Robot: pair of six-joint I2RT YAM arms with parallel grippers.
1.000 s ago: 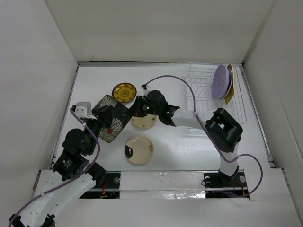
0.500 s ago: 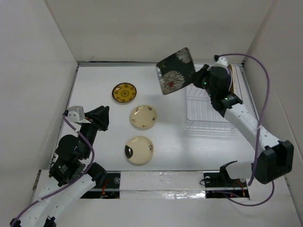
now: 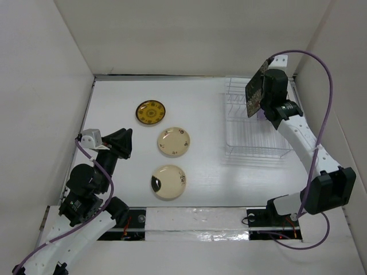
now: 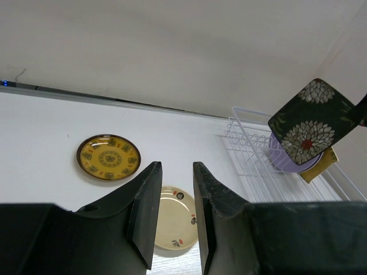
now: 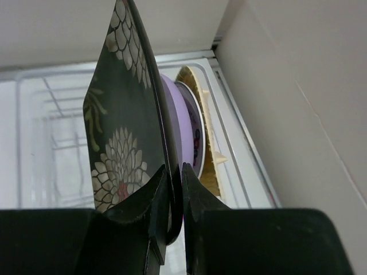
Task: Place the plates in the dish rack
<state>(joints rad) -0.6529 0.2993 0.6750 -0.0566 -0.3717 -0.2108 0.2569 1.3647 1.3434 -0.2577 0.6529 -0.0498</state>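
My right gripper must keep holding the black square plate and should first lower it about 8 cm and move it about 4 cm outward, until it reaches the prongs below. If I let go now, it would drop loosely against the lavender plate [image 5: 184, 129].
My right gripper [image 3: 261, 97] [image 5: 175, 172] is shut on the edge of the black square plate with white flowers [image 3: 254, 94] [image 5: 120, 143]. It holds the plate upright above the far end of the white wire dish rack [image 3: 252, 134], just left of the lavender plate [image 5: 184, 129]. The lavender plate stands in the rack, with a white-rimmed plate [image 5: 196, 134] and the mustard plate [image 5: 206, 129] behind it. My left gripper [image 3: 123, 143] [image 4: 176, 169] is open and empty at the left. On the table lie the dark-yellow plate [image 3: 151, 112] and two cream plates [image 3: 174, 141] [image 3: 168, 182].
White walls close in the table on the left, back and right. The right wall stands close beside the rack [image 5: 275, 114]. The rack's near rows of prongs [image 3: 255, 143] hold nothing.
The black plate left my left gripper's side and crossed to the right in my right gripper. It has now turned edge-on and moved right beside the lavender plate. My left arm barely moved.
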